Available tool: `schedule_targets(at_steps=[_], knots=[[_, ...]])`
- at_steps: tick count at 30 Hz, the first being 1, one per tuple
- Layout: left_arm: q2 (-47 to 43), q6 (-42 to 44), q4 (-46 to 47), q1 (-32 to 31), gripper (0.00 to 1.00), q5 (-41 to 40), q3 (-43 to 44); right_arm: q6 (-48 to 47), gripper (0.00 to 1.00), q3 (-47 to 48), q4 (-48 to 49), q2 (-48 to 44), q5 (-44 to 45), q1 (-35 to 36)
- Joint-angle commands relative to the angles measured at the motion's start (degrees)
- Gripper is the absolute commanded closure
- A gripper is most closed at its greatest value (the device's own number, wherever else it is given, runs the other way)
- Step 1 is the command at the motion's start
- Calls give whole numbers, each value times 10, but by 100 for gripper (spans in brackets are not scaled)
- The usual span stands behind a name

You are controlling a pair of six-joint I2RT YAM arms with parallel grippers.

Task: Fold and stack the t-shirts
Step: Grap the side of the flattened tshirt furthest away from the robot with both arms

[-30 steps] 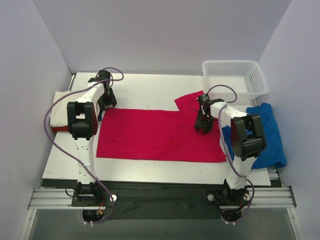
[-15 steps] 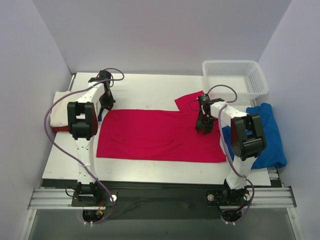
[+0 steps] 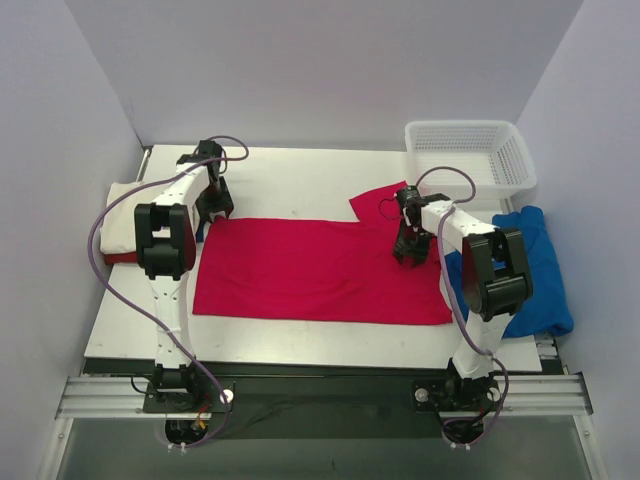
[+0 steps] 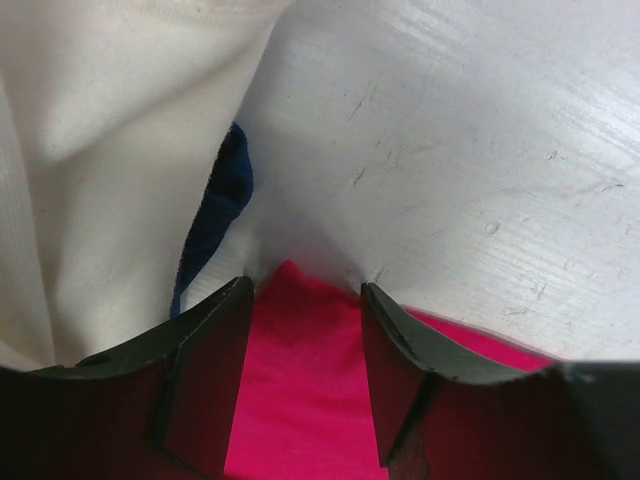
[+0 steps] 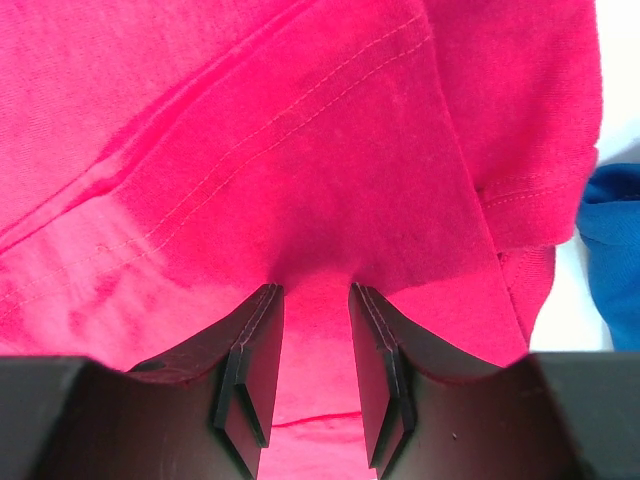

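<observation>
The crimson red t-shirt needs its far edge folded over, so my left gripper should grab its far corner (image 3: 220, 222) beside the cream t-shirt (image 3: 118, 222).
The crimson red t-shirt (image 3: 310, 265) lies spread flat across the middle of the table, one sleeve flipped up at its far right. It also shows in the left wrist view (image 4: 300, 390) and the right wrist view (image 5: 300, 120). My left gripper (image 3: 213, 208) is at its far left corner; in the left wrist view (image 4: 305, 290) the jaws stand apart with the corner between them. My right gripper (image 3: 410, 255) is open over the red cloth near the sleeve (image 5: 315, 290). The cream t-shirt (image 3: 118, 222) lies folded at the left edge. The royal blue t-shirt (image 3: 545, 270) lies crumpled at the right.
A white lattice basket (image 3: 470, 160) stands at the far right corner. Bare white table (image 3: 300, 180) lies behind the red shirt. A dark blue strip (image 4: 225, 200) shows at the cream cloth's (image 4: 100, 150) edge, beside my left fingers. Grey walls close in on three sides.
My left gripper shifted slightly at the shirt's far left corner and came back down on it. The right gripper and the shirts have stayed put.
</observation>
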Motion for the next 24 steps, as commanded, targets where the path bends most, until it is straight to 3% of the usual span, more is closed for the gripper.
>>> schedule_targets(at_steps=[1, 10, 24], knots=[[-24, 6, 2, -1, 42, -6, 41, -3, 66, -2, -32, -31, 30, -3], [16, 4, -28, -1, 42, -25, 103, -3, 67, -29, -34, -27, 41, -5], [25, -4, -36, -4, 45, -5, 83, 0, 68, -26, -35, -27, 42, -5]])
